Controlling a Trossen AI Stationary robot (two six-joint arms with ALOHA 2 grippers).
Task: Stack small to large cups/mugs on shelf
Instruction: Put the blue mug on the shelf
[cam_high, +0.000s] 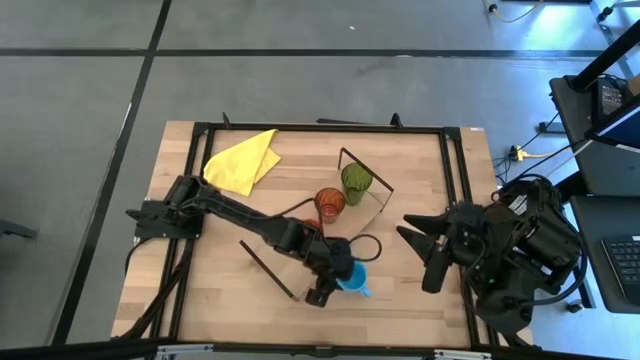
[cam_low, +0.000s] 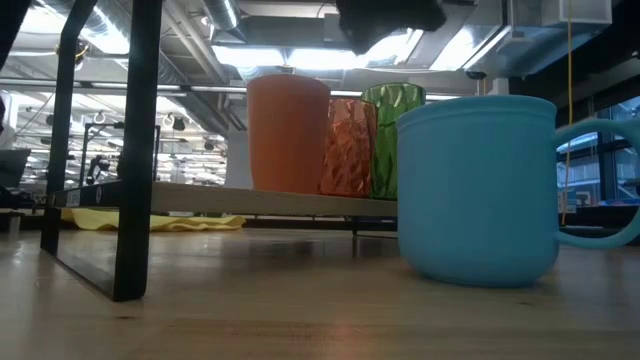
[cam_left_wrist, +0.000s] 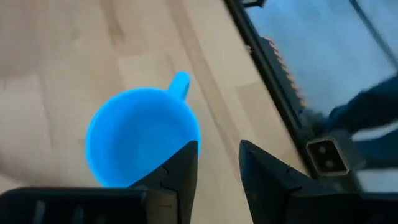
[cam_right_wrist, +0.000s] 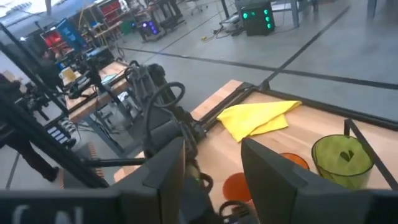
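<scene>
My left gripper should grab the light blue mug by its rim (cam_left_wrist: 191, 124) next, so it can stack the cups on the shelf.
The light blue handled mug (cam_high: 354, 279) (cam_low: 478, 190) (cam_left_wrist: 142, 134) stands upright on the tabletop, in front of the shelf. My left gripper (cam_high: 323, 293) (cam_left_wrist: 219, 163) hangs open above the mug's rim, on the side away from its handle (cam_left_wrist: 179, 84), and touches nothing. The short orange-red cup (cam_low: 288, 133), the orange-red tumbler (cam_high: 330, 204) (cam_low: 349, 146) and the green tumbler (cam_high: 356, 180) (cam_low: 394, 138) stand in a row on the shelf board (cam_low: 250, 200). My right gripper (cam_high: 416, 254) (cam_right_wrist: 211, 168) waits open at the table's right side.
A yellow cloth (cam_high: 243, 160) (cam_right_wrist: 258, 118) lies near the table's far left corner. Black wire frames (cam_high: 268, 268) (cam_low: 135, 150) stand at the shelf's ends. A black metal frame (cam_high: 455, 160) runs round the tabletop. Bare wood lies between the mug and my right gripper.
</scene>
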